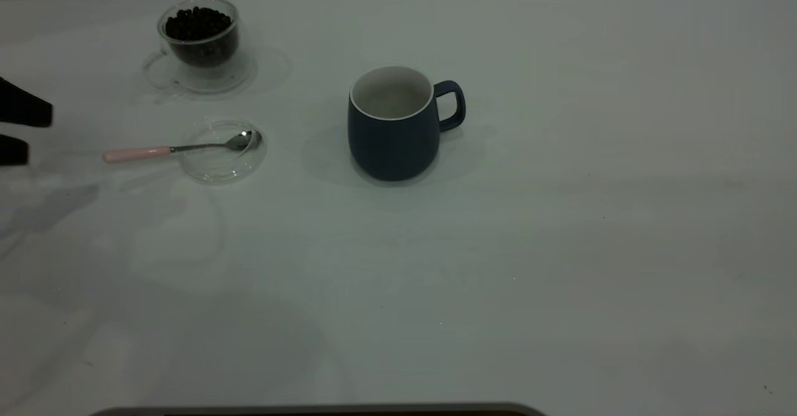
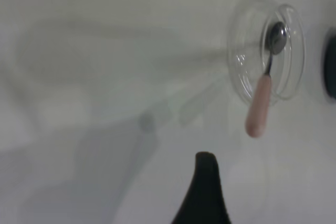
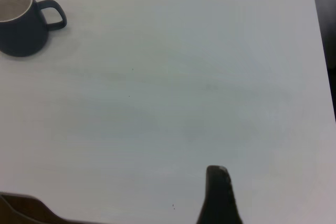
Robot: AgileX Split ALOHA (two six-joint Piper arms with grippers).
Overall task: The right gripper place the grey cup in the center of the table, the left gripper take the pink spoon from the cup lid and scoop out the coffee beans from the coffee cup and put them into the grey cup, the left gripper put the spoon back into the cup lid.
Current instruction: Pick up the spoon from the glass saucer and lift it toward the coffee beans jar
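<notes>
The pink spoon's metal bowl (image 1: 243,140) should stay free to scoop the coffee beans, so my left gripper will next take the spoon by its pink handle (image 1: 137,154).
The grey cup (image 1: 392,136), a dark mug with a white inside, stands upright and empty near the table's middle, handle to the right; it also shows in the right wrist view (image 3: 18,30). The pink-handled spoon (image 1: 168,150) lies with its bowl in the clear cup lid (image 1: 215,165) and its handle sticking out to the left; both show in the left wrist view, spoon (image 2: 261,103) and lid (image 2: 241,69). The glass coffee cup (image 1: 200,33) full of beans stands at the back left. My left gripper (image 1: 25,132) is open and empty at the left edge, left of the spoon handle. Of my right gripper only one fingertip (image 3: 218,187) shows, over bare table, far from the cup.
The coffee cup stands on a clear glass saucer (image 1: 163,76). The table's right edge (image 3: 315,51) runs past the right gripper. A dark rim (image 1: 311,411) lies along the table's front edge.
</notes>
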